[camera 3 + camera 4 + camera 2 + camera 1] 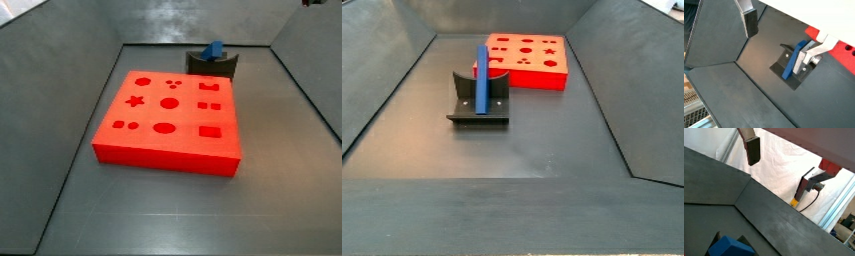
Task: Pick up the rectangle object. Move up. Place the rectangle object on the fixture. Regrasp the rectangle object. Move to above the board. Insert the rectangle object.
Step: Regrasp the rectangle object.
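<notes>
I should next grip the blue rectangle object by its end that sticks out of the fixture, to insert the object into the board's rectangular hole.
The blue rectangle object rests in the dark fixture, leaning up out of its recess; it also shows in a side view on the fixture. My gripper is open and empty, high above the floor and off to one side of the fixture, just showing at the top edge of one side view. In a wrist view the rectangle object and the fixture lie below, beside one finger. In a wrist view only the object's end shows. The orange-red board lies next to the fixture, with its shaped holes facing up.
Dark sloping walls ring the grey floor. The board sits behind the fixture in a side view, and its edge shows in a wrist view. White sheeting and a cable lie beyond the wall.
</notes>
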